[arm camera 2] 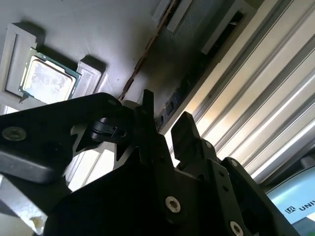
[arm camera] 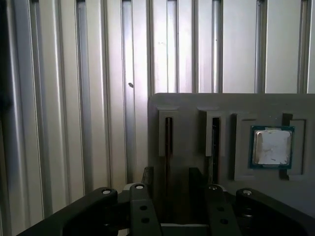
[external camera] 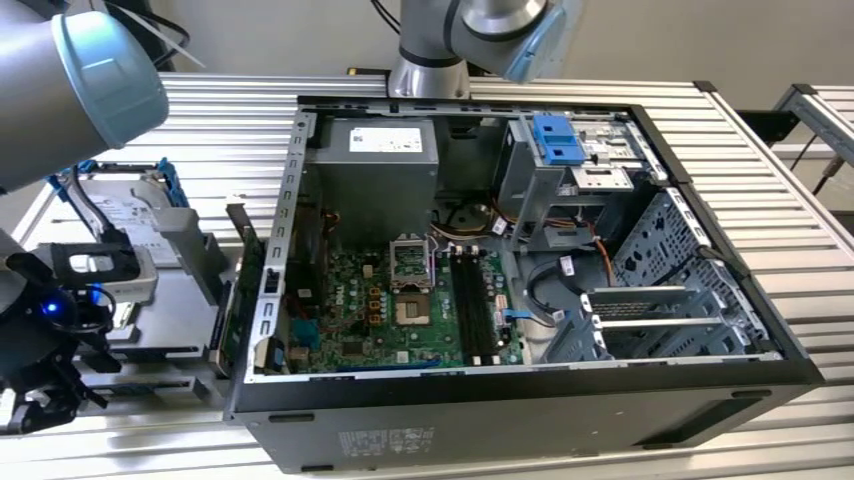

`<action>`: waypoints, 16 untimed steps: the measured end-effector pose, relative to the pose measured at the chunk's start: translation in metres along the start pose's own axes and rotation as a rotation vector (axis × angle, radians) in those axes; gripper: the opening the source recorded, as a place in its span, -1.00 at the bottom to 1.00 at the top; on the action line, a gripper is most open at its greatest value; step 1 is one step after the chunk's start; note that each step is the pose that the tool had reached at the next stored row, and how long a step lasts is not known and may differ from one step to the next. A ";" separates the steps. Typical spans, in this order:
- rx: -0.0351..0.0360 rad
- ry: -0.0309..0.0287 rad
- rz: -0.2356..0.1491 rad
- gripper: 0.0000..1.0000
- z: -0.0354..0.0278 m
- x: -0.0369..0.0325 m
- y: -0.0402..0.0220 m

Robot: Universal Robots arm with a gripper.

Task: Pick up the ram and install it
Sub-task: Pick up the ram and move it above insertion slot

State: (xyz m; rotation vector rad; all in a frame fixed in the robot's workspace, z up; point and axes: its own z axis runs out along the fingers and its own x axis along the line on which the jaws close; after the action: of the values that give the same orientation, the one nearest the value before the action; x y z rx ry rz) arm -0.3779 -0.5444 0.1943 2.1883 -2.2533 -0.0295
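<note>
The grey holder (arm camera: pixel 168 114) is around the end of the ram. My gripper should next grab the ram by the bare middle of its top edge (arm camera: pixel 168 178) to pick it up.
The ram (arm camera: pixel 169 138) stands on edge in a narrow slot of a grey holder tray (arm camera: pixel 187 105); only its thin top edge shows. In the second wrist view the ram's edge (arm camera 2: pixel 147 49) runs as a dark line between the fingers. My gripper (arm camera: pixel 171 173) hovers over this slot, open. Its two black fingers (arm camera: pixel 147 174) stand one on each side of the ram without touching it. The gripper (arm camera 2: pixel 166 115) also shows its gap in the second wrist view. A second dark stick (arm camera: pixel 215 142) sits in the neighbouring slot. The motherboard's memory slots (external camera: pixel 470 300) lie inside the open computer case (external camera: pixel 534 400).
A processor chip (arm camera: pixel 271 146) rests in a recess of the same tray. In the exterior view a hard drive in a blue bracket (external camera: pixel 127 205) and a green expansion card (external camera: pixel 244 265) stand left of the case. Ribbed aluminium table (arm camera: pixel 74 98) lies all around.
</note>
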 end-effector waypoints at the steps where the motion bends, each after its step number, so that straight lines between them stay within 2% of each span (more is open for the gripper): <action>1: 0.0000 0.0000 0.000 1.00 0.0000 0.0000 0.0000; 5: 0.0003 0.0004 0.000 1.00 0.0002 0.0008 0.0000; 8: 0.0001 0.0036 0.000 1.00 0.0001 0.0022 0.0000; 13: 0.0001 0.0037 0.000 1.00 0.0000 0.0024 -0.0001; 14: 0.0001 0.0037 0.000 -1.00 0.0000 0.0025 -0.0001; 16: 0.0001 0.0037 0.000 -1.00 0.0000 0.0026 -0.0001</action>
State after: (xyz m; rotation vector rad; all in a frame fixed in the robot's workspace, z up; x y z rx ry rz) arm -0.3779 -0.5470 0.1942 2.1864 -2.2516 -0.0253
